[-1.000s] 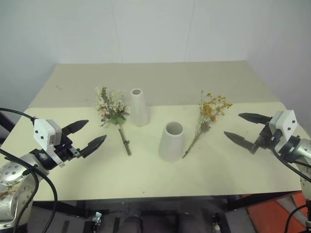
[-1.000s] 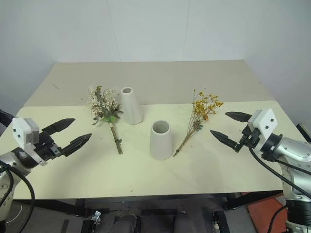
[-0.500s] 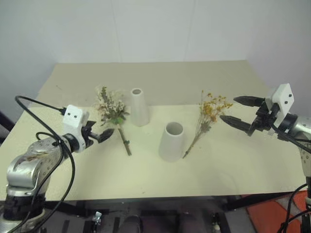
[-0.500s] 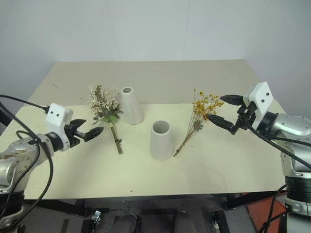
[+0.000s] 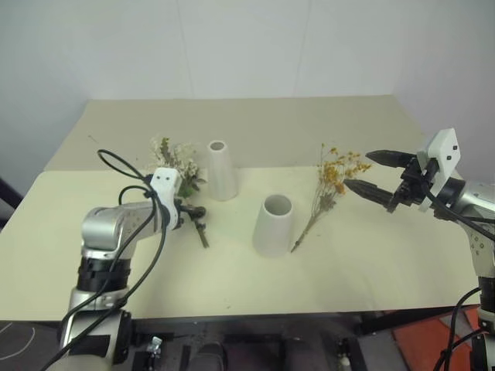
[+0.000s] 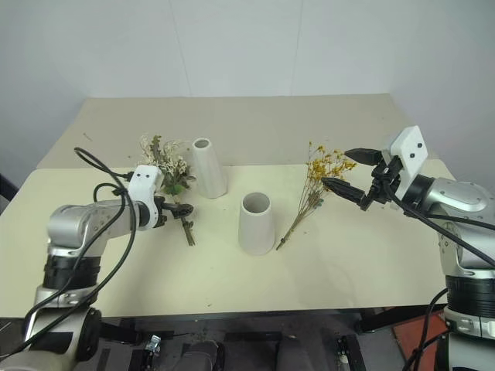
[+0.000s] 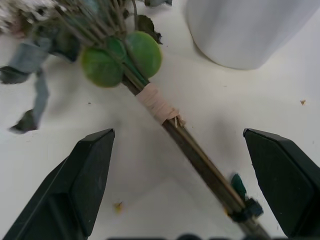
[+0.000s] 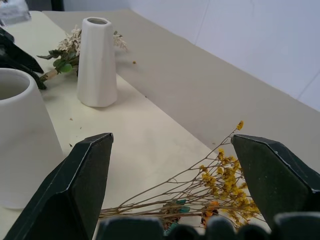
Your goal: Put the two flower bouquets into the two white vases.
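Note:
My left gripper should next take hold of the cream-white bouquet by its bare stem below the binding, because the bouquet's head is crowded with thin leaves and small blossoms.
The cream-white bouquet lies on the table with its brown stem pointing toward the near edge. My left gripper is open and low over that stem, one finger on each side, just below the taped binding. To its right stands the tall slim vase, and nearer the front the shorter wide-mouthed vase. The yellow-orange bouquet lies flat to the right of the short vase. My right gripper hovers open beside its blossoms, above the table and holding nothing.
The beige table has its front edge close to me and a white wall behind it. A black cable loops over my left arm. Bare tabletop lies in front of the short vase.
My left gripper swung forward, right and down from the table's left side to straddle the cream bouquet's stem. My right gripper rose and moved left toward the yellow blossoms, then held still.

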Controlling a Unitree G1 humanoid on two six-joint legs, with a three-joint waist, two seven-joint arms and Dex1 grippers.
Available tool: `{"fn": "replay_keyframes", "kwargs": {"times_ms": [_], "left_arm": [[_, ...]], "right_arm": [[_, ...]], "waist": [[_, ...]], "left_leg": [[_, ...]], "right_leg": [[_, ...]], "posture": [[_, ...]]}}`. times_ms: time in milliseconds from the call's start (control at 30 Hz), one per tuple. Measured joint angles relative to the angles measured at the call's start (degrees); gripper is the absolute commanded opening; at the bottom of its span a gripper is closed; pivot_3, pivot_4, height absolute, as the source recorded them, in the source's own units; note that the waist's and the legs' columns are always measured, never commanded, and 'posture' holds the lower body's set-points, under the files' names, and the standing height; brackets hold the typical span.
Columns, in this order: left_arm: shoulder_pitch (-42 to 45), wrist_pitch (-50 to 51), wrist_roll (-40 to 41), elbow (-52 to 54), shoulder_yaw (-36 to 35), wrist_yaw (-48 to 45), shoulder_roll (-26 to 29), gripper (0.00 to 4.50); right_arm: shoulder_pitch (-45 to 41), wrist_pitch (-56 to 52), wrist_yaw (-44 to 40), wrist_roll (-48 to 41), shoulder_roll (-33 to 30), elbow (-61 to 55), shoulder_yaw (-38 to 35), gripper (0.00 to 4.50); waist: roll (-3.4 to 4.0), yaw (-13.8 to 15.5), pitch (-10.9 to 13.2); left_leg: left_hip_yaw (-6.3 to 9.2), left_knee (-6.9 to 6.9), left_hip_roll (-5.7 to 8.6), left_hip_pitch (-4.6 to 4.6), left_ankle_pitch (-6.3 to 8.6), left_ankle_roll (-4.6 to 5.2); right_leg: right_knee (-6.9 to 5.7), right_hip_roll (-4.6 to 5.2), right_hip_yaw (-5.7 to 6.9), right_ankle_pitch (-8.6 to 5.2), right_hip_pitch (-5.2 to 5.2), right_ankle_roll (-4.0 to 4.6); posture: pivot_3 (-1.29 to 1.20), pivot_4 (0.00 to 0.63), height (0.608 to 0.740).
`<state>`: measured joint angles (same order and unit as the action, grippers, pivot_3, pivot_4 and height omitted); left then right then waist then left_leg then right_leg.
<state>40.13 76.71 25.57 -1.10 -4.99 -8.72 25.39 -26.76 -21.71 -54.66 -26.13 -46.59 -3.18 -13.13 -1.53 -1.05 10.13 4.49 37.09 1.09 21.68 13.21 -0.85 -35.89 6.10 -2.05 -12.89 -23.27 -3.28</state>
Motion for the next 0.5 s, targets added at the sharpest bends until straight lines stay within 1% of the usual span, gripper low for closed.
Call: {"fn": "replay_keyframes", "kwargs": {"times_ms": [100, 233, 500], "left_arm": [[2.3, 3.0, -1.7, -1.7, 0.4, 1.6, -1.5, 4.50], [3.3, 4.5, -4.0, -2.3, 0.6, 2.7, -2.4, 3.67], [4.1, 3.2, -7.2, -5.4, 0.4, 2.2, -0.4, 1.11]], "right_arm": [[0.8, 0.0, 0.2, 0.0, 0.2, -0.4, -0.1, 4.44], [1.3, 0.0, 0.4, -0.2, 0.5, -1.4, -0.8, 4.50], [2.6, 0.0, 0.9, -1.1, 1.2, -1.9, -1.0, 4.50]], "waist": [[0.00, 0.0, 0.0], [0.00, -0.1, 0.0], [0.00, -0.1, 0.0]], "left_leg": [[0.00, 0.00, 0.01, 0.00, 0.00, 0.00], [0.00, 0.00, 0.01, -0.03, 0.00, -0.01], [0.00, 0.00, 0.02, -0.02, -0.01, -0.01]], "right_leg": [[-0.02, 0.00, -0.01, 0.00, -0.01, 0.00], [-0.05, 0.00, -0.02, 0.01, -0.01, -0.01], [-0.05, 0.01, -0.02, 0.01, -0.01, -0.01]], "posture": [[0.00, 0.150, 0.740], [0.00, 0.150, 0.740], [0.00, 0.150, 0.740]]}}
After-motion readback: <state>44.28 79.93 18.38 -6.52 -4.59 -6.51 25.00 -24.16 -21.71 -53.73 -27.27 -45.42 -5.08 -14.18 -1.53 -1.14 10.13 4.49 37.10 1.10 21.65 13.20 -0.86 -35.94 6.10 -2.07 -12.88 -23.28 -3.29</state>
